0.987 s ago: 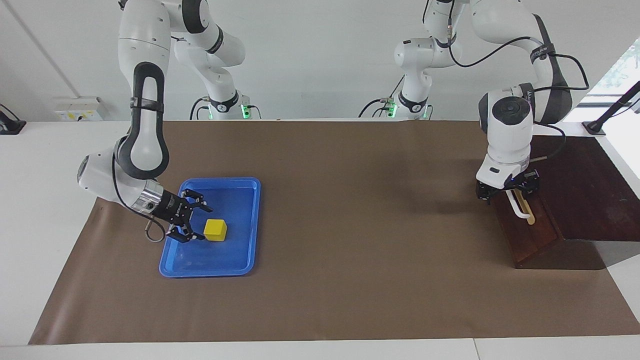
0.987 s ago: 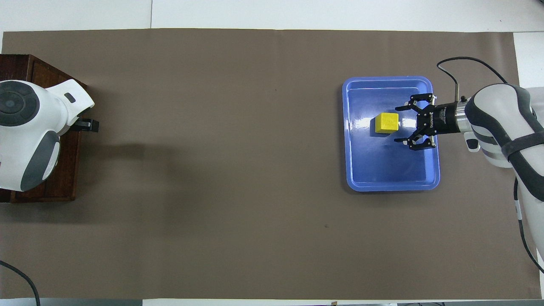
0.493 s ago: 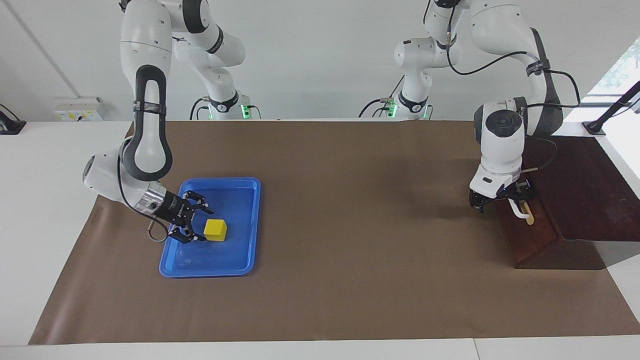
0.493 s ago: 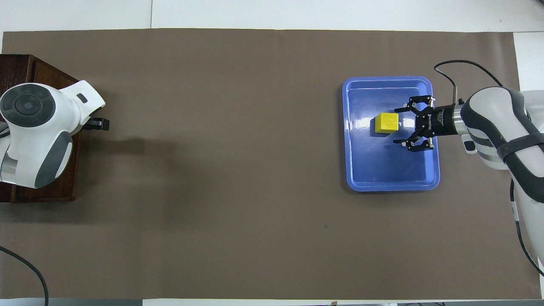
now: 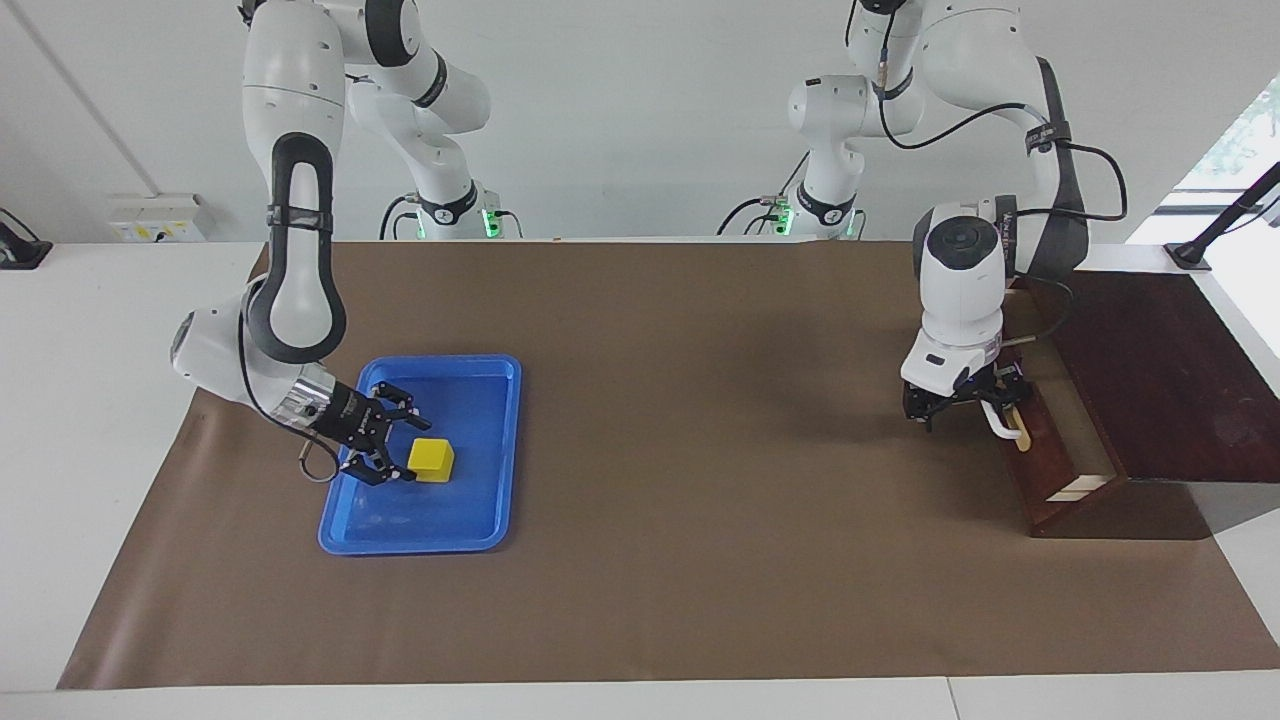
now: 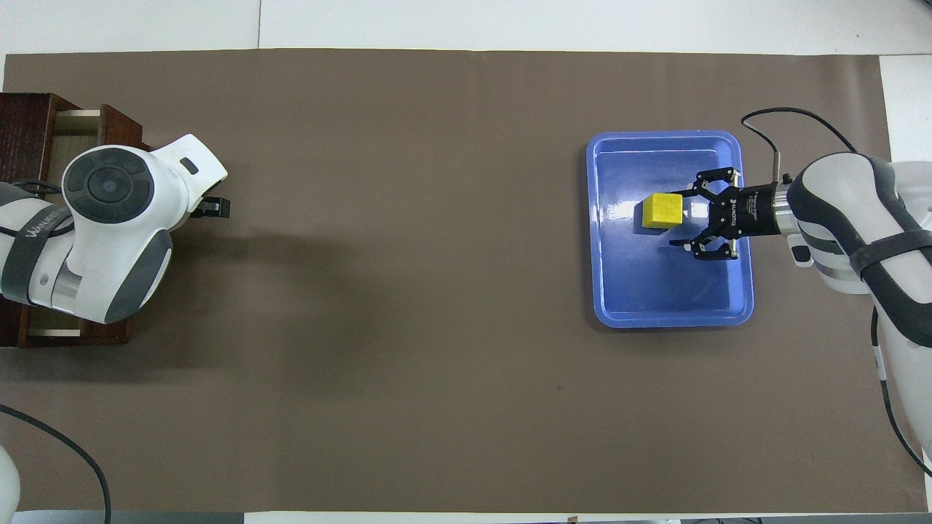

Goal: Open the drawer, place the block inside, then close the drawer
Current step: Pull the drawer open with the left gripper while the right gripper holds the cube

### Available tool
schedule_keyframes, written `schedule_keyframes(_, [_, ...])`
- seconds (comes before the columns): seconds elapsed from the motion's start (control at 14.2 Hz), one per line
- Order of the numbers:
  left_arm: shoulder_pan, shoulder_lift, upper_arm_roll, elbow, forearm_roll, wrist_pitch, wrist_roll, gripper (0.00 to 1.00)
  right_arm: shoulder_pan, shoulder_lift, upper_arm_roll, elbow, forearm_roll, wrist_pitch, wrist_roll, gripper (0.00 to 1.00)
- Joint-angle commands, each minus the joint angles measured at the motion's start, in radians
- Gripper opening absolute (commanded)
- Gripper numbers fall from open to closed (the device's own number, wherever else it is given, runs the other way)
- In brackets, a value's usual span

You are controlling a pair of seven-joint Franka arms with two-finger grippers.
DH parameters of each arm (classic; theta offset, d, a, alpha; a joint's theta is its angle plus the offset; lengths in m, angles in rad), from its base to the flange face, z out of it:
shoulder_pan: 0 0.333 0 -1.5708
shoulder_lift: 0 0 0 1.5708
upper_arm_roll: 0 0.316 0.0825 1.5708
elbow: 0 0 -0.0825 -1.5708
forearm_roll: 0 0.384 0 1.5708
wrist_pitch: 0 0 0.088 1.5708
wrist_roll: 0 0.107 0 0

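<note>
My left gripper should pull the drawer further open by its white bar handle next. That will open up more space for the yellow block.
The yellow block lies in a blue tray at the right arm's end of the table. My right gripper is low in the tray, open, with a finger on each side of the block's edge. The drawer of the dark wooden box stands partly pulled out, showing a strip of pale interior. My left gripper is at the drawer's white handle, open.
A brown mat covers the table between the tray and the box. The left arm's wrist hides most of the drawer in the overhead view.
The left gripper has moved toward the middle of the table and the drawer has slid out with it. The right gripper's fingers have narrowed around the block.
</note>
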Motion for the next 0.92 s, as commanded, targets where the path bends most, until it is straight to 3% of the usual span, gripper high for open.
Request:
schedule_keyframes(0.0, [-0.055, 0.009, 0.007, 0.023, -0.026, -0.029, -0.045, 1.00, 0.001, -0.025, 0.004, -0.032, 0.030, 0.024, -0.034, 0.62])
schedule_keyframes(0.21, [-0.092, 0.009, 0.007, 0.024, -0.044, -0.043, -0.095, 1.00, 0.001, -0.025, 0.002, -0.032, 0.030, 0.024, -0.030, 0.30])
schedule_keyframes(0.42, [-0.121, 0.007, 0.007, 0.028, -0.046, -0.063, -0.123, 1.00, 0.001, -0.025, 0.002, -0.032, 0.030, 0.024, -0.028, 0.17])
schedule_keyframes(0.56, [-0.135, 0.007, 0.007, 0.032, -0.066, -0.069, -0.134, 1.00, 0.000, -0.025, 0.004, -0.032, 0.030, 0.021, -0.028, 0.00])
schedule_keyframes(0.85, [-0.150, 0.007, 0.007, 0.040, -0.073, -0.086, -0.137, 1.00, 0.000, -0.024, 0.002, -0.017, 0.031, 0.014, -0.028, 0.00])
